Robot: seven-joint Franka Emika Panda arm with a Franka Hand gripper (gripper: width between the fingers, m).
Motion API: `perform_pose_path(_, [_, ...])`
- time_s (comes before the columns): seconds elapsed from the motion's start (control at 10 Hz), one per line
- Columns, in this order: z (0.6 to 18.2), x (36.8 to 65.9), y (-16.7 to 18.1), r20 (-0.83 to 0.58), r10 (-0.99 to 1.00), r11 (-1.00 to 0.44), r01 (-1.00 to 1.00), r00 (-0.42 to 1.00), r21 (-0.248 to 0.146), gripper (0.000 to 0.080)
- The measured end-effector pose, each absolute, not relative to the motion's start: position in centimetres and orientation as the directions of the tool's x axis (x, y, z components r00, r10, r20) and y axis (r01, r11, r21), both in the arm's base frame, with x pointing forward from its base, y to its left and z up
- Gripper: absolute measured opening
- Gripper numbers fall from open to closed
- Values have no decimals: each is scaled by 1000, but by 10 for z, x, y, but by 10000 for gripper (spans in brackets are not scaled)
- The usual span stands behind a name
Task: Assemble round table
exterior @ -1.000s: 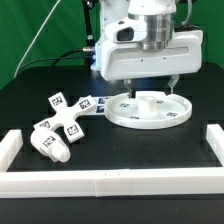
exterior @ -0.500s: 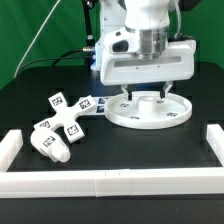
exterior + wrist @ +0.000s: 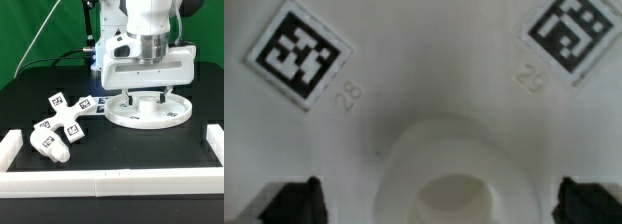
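My fingers reach down on both sides of the hub, close over the round disc, so it is now time for my gripper to close on the central hub [image 3: 148, 103] [image 3: 457, 180].
The white round disc [image 3: 147, 109] lies flat on the black table, right of centre in the exterior view. My gripper [image 3: 146, 96] hangs right over it, fingers spread on either side of the central hub [image 3: 457, 180], close to the disc's surface. It is open and holds nothing. The wrist view is filled by the disc [image 3: 420, 90] with two square tags and the hub between the dark fingertips [image 3: 295, 202]. The short cylindrical leg [image 3: 49, 145] and the cross-shaped base [image 3: 62, 113] lie at the exterior view's left.
A long white rail frame [image 3: 110, 181] runs along the table's near edge with raised ends at both sides. The marker board [image 3: 89, 104] lies just left of the disc. A cable and the arm's base stand behind.
My gripper has come down toward the disc, from well above it to just over the hub. The parts on the table have not moved.
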State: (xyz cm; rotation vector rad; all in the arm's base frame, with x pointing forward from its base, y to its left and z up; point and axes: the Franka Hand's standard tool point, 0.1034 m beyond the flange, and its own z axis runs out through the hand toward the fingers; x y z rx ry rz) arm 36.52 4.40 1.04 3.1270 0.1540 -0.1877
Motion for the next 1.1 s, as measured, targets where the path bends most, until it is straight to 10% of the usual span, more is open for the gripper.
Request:
perform_pose_path(0.2, [7, 365, 47, -124, 91, -996, 92, 988, 4, 648])
perform_pose_path(0.4, [7, 365, 46, -124, 93, -996, 94, 988, 3, 403])
perform_pose_path(0.8, [7, 366, 46, -124, 93, -996, 94, 988, 3, 403])
perform_pose_path(1.1, [17, 427, 32, -52, 225, -974, 225, 973, -10, 406])
